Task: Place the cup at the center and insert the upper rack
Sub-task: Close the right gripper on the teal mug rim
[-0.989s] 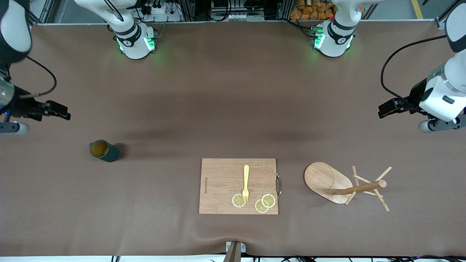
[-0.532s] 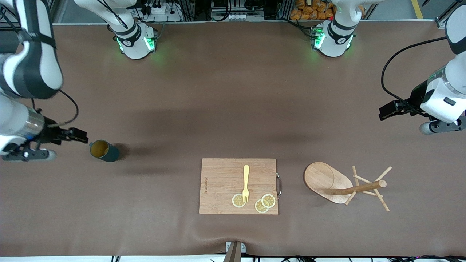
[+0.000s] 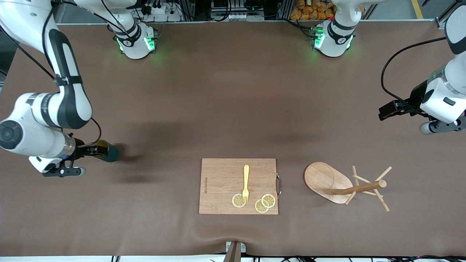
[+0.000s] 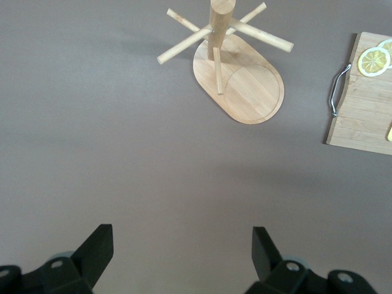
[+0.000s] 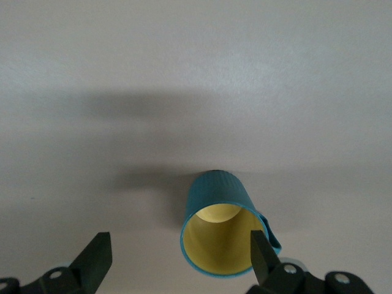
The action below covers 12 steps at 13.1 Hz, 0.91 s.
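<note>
The cup needs to go to the center, so my right gripper should pick it up next by its rim (image 5: 183, 236) opposite the handle (image 5: 274, 239).
The dark teal cup (image 3: 111, 154) with a tan-yellow inside stands on the table toward the right arm's end. My right gripper (image 3: 93, 150) is open, right at the cup. In the right wrist view the cup (image 5: 219, 214) lies between the open fingers, and one fingertip (image 5: 264, 257) is at the rim by the handle. The light wooden mug tree (image 3: 329, 182) stands on its oval base toward the left arm's end; it also shows in the left wrist view (image 4: 245, 82). My left gripper (image 3: 382, 111) hangs open and empty over bare table, apart from the tree (image 4: 180, 248).
A rectangular wooden cutting board (image 3: 222, 182) lies mid-table near the front edge, carrying a yellow fork (image 3: 246, 182) and three lemon slices (image 3: 268, 200). Its metal handle (image 3: 279, 185) faces the mug tree. The board's edge shows in the left wrist view (image 4: 361, 110).
My right arm has swung in from the table's end and brought its open gripper to the cup. The left gripper has barely shifted. The cup and the mug tree have not moved.
</note>
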Tool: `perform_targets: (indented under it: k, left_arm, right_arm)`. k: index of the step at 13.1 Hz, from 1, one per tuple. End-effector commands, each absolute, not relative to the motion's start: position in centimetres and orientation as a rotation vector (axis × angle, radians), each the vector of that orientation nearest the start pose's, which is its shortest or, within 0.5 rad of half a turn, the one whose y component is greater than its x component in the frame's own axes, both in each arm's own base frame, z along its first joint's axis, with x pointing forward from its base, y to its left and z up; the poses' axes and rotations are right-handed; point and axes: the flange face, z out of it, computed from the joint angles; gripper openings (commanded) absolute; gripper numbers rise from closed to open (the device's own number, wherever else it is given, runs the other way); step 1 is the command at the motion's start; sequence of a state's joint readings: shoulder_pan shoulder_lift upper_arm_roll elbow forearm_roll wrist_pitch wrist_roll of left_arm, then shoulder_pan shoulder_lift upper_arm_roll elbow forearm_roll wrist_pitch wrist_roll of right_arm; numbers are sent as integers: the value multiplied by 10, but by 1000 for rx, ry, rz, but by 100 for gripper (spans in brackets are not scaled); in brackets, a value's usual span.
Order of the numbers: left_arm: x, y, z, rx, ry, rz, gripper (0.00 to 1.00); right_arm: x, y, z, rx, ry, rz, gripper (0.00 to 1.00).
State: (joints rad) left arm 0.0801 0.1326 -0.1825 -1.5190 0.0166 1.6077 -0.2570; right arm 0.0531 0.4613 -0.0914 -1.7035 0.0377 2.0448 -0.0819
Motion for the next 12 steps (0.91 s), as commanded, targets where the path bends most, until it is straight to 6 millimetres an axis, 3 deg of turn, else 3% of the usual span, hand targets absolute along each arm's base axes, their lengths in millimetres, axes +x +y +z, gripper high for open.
perform_targets:
  k: [1, 4, 12]
  left_arm:
    - [593, -52, 577, -3112, -237, 58, 100]
    - [593, -50, 576, -3111, -240, 63, 100]
    - [595, -49, 572, -3111, -242, 73, 100]
  right_arm:
    - [652, -16, 295, -3118, -4, 210, 100]
    - [649, -14, 272, -3080, 32, 263, 100]
    - [638, -18, 240, -3070, 46, 367, 100]
